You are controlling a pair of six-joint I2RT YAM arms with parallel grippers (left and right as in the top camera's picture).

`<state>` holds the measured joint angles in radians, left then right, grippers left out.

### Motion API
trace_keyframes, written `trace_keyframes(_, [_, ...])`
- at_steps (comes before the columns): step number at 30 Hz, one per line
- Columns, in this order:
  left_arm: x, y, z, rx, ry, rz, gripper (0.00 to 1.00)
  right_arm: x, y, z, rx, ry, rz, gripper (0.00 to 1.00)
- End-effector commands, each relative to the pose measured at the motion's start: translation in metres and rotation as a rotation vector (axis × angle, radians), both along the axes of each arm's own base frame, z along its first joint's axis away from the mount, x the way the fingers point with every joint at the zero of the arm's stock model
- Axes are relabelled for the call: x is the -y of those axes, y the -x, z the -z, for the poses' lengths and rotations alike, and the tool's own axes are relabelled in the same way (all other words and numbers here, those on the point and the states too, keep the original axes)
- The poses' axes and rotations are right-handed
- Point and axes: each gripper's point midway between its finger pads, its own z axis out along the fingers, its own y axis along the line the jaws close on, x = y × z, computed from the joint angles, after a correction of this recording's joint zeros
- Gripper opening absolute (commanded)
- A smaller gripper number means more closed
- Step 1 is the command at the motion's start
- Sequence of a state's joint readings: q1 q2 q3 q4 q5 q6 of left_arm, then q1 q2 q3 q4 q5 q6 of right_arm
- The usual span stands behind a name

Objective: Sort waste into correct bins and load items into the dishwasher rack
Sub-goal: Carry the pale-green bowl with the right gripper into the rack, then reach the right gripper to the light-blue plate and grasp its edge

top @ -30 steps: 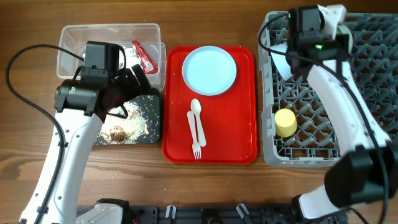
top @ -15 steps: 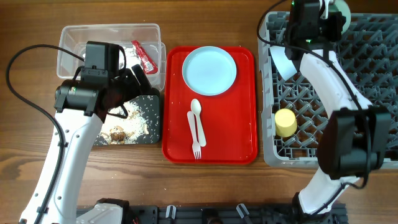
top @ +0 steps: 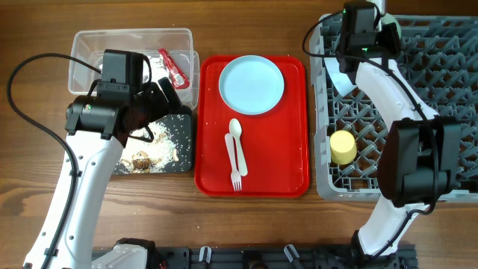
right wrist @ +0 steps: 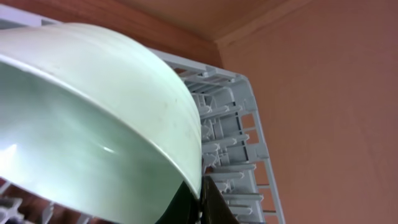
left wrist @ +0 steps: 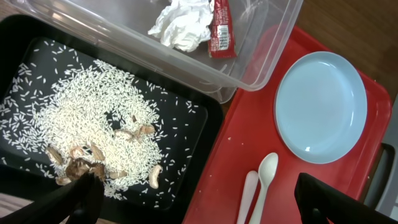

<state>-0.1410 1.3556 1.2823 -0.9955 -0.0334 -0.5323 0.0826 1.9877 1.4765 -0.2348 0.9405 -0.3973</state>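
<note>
The mint green bowl is standing tilted among the pegs inside the rack's edge. It would stay in the rack, so my right gripper should open now.
My right gripper (right wrist: 200,196) is shut on the rim of the mint green bowl (right wrist: 93,124), held tilted over the back left of the grey dishwasher rack (top: 448,112). A light blue bowl (top: 340,75) and a yellow cup (top: 343,146) sit in the rack. My left gripper (left wrist: 199,205) is open and empty above the black tray (left wrist: 193,124), which holds rice and brown food scraps (left wrist: 93,158). The clear tub (top: 97,45) holds the red-and-white wrapper (left wrist: 222,28) and white tissue (left wrist: 183,25). The pale blue plate (top: 252,84), spoon (top: 234,138) and fork (top: 239,161) lie on the red tray.
The red serving tray (top: 287,164) lies between the bins and the rack. The clear tub's corner overlaps the back edge of the black tray. Bare wooden table (top: 224,224) runs along the front. A black cable (top: 30,112) loops at the left.
My right arm has swung a little left over the rack's back edge with the mint green bowl, which now is mostly hidden from overhead. The left arm has not moved.
</note>
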Motion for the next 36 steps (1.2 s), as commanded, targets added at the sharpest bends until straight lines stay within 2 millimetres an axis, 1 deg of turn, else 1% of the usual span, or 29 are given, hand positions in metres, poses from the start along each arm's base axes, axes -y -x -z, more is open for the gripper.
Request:
trace_keyframes(1, [-0.006, -0.001, -0.011, 0.033, -0.011, -0.016, 1.00, -0.010, -0.002, 0.019, -0.043, -0.051, -0.041, 0.04])
trace_keyframes(3, [-0.006, -0.001, -0.011, 0.033, -0.011, -0.016, 1.00, -0.013, 0.000, 0.022, -0.066, -0.050, -0.047, 0.05])
trace_keyframes(4, [-0.006, -0.001, -0.011, 0.033, -0.011, -0.016, 1.00, -0.015, 0.001, 0.023, -0.071, -0.050, -0.051, 0.13])
trace_keyframes(5, [-0.006, -0.001, -0.011, 0.033, -0.011, -0.016, 1.00, -0.017, 0.001, 0.023, -0.072, -0.049, -0.055, 0.22])
trace_keyframes(7, [-0.006, -0.001, -0.011, 0.033, -0.011, -0.016, 1.00, -0.022, 0.000, 0.021, -0.069, -0.050, -0.065, 0.53])
trace_keyframes(9, [-0.006, -0.001, -0.011, 0.033, -0.011, -0.016, 1.00, -0.031, -0.001, 0.017, -0.059, -0.051, -0.081, 0.69])
trace_keyframes(10, [-0.006, -0.001, -0.011, 0.033, -0.011, -0.016, 1.00, -0.036, -0.001, 0.014, -0.049, -0.055, -0.089, 0.74])
trace_keyframes(14, [-0.006, -0.001, -0.011, 0.033, -0.011, -0.016, 1.00, -0.055, -0.002, -0.003, -0.014, -0.058, -0.128, 0.84])
trace_keyframes(17, [-0.006, -0.001, -0.011, 0.033, -0.011, -0.016, 1.00, -0.064, 0.000, -0.018, 0.019, -0.065, -0.145, 0.88])
trace_keyframes(19, [-0.006, -0.001, -0.011, 0.033, -0.011, -0.016, 1.00, -0.072, 0.004, -0.030, 0.045, -0.104, -0.167, 0.89])
trace_keyframes(25, [-0.006, -0.001, -0.011, 0.033, -0.011, -0.016, 1.00, -0.087, 0.014, -0.049, 0.079, -0.231, -0.230, 0.89])
trace_keyframes(27, [-0.006, -0.001, -0.011, 0.033, -0.011, -0.016, 1.00, -0.093, 0.017, -0.054, 0.077, -0.271, -0.262, 0.89])
trace_keyframes(30, [-0.006, -0.001, -0.011, 0.033, -0.011, -0.016, 1.00, -0.108, 0.024, -0.055, 0.065, -0.374, -0.318, 0.89])
trace_keyframes(31, [-0.006, -0.001, -0.011, 0.033, -0.011, -0.016, 1.00, -0.134, 0.034, -0.051, 0.035, -0.534, -0.402, 0.89])
trace_keyframes(33, [-0.006, -0.001, -0.011, 0.033, -0.011, -0.016, 1.00, -0.170, 0.045, -0.049, -0.009, -0.731, -0.521, 0.89])
trace_keyframes(34, [-0.006, -0.001, -0.011, 0.033, -0.011, -0.016, 1.00, -0.194, 0.053, -0.050, -0.031, -0.861, -0.589, 0.91])
trace_keyframes(35, [-0.006, -0.001, -0.011, 0.033, -0.011, -0.016, 1.00, -0.212, 0.060, -0.053, -0.048, -0.961, -0.640, 0.94])
trace_keyframes(36, [-0.006, -0.001, -0.011, 0.033, -0.011, -0.016, 1.00, -0.240, 0.071, -0.058, -0.082, -1.118, -0.720, 0.96])
